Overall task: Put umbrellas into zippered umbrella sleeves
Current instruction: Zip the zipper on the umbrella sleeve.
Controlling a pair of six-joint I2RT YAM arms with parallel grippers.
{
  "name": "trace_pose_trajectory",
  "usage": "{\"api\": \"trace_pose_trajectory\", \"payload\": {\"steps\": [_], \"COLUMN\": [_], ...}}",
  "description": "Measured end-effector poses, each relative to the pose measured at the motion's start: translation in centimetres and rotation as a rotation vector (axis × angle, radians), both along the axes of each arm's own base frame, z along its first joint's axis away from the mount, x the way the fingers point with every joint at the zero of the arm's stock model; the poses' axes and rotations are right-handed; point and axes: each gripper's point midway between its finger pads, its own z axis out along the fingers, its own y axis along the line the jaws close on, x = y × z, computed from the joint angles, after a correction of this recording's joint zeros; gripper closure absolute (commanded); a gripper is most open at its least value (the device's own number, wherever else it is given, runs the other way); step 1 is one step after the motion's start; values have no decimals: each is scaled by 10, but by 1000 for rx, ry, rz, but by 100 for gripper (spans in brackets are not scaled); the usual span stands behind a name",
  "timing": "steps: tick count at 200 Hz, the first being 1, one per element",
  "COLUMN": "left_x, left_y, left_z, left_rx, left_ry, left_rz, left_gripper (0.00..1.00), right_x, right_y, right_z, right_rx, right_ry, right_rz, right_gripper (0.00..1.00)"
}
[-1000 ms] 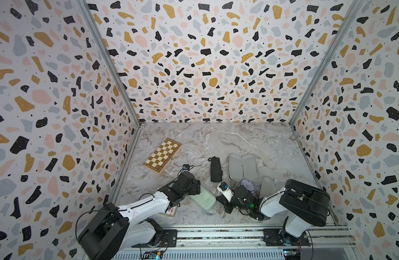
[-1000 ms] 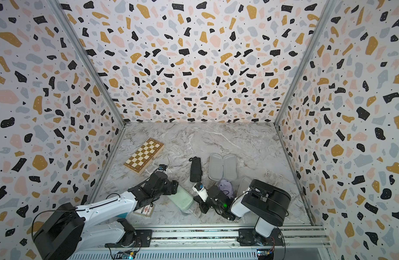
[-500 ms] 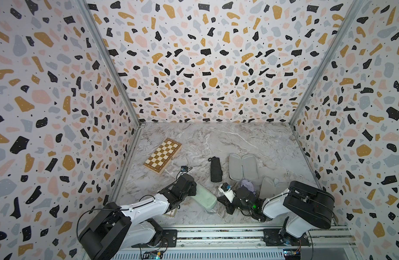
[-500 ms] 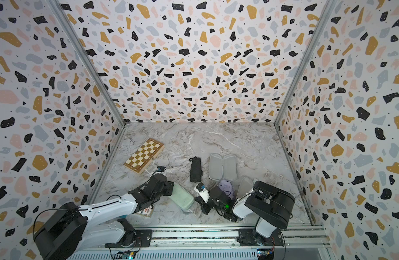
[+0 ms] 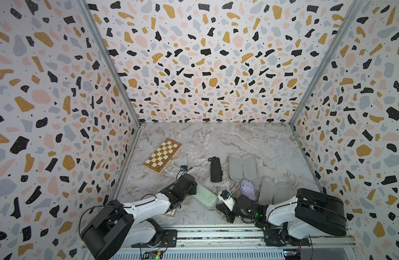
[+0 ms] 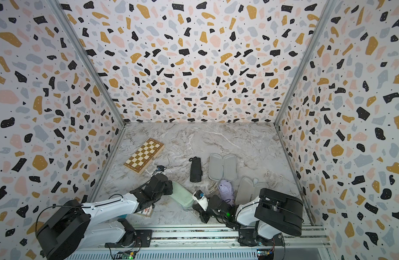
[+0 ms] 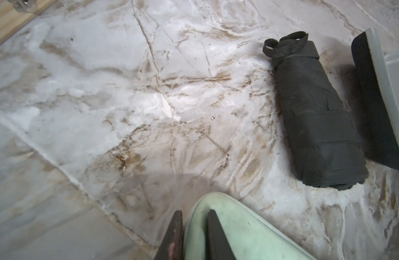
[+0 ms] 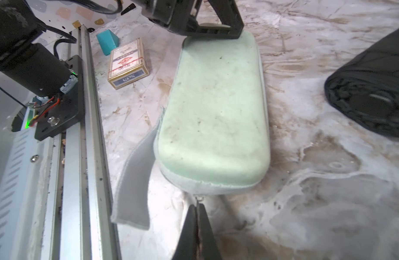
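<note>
My right gripper keeps hold of the zip pull for now and should draw it about 7 cm across toward my left gripper and about 2 cm outward before letting go: if I opened now, the zip pull would rest at the sleeve's near end, short of the grey lining flap.
The mint green zippered sleeve (image 5: 205,195) (image 6: 182,195) lies closed near the front. My left gripper (image 7: 194,212) (image 5: 194,188) is shut on the rim at its rounded far end (image 7: 250,229), with one finger on top of the shell and one outside the edge. My right gripper (image 8: 196,204) (image 5: 218,206) is shut on the small zip pull at the sleeve's near end (image 8: 216,101). A black umbrella (image 5: 216,168) (image 7: 318,123) lies beside an open grey-lined sleeve (image 5: 243,166). A lilac umbrella (image 5: 247,190) lies next to another open sleeve (image 5: 274,191).
A wooden chessboard box (image 5: 162,155) sits at the back left. A card box (image 8: 127,63) and a teal block (image 8: 107,44) lie by the front rail (image 8: 90,135). A grey lining flap (image 8: 135,180) sticks out of the mint sleeve's side.
My left gripper's jaws have closed on the mint sleeve's far end. The right gripper has kept hold of the zip pull and has shifted slightly toward the front.
</note>
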Motion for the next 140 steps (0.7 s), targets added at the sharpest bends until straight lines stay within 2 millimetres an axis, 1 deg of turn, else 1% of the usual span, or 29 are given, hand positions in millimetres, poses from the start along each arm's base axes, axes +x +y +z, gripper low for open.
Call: {"api": "trace_pose_trajectory", "payload": {"steps": [27, 42, 83, 96, 129, 140], "left_x": [0, 0, -5, -7, -15, -19], "left_y": [0, -1, -1, 4, 25, 32], "left_z": [0, 0, 0, 0, 3, 5], "left_rx": [-6, -9, -26, -20, 10, 14], "left_ry": [1, 1, -12, -16, -35, -41], "left_rz": [10, 13, 15, 28, 76, 93], "left_gripper": [87, 88, 89, 89, 89, 87], "right_x": [-9, -10, -9, -6, 0, 2], "right_y": [13, 22, 42, 48, 61, 64], "right_z": [9, 12, 2, -2, -9, -11], "right_rx": [20, 24, -17, -37, -67, -74], "right_ry": [-9, -12, -4, -8, -21, -28], "right_rz": [32, 41, 54, 52, 56, 60], "right_gripper": [100, 100, 100, 100, 100, 100]}}
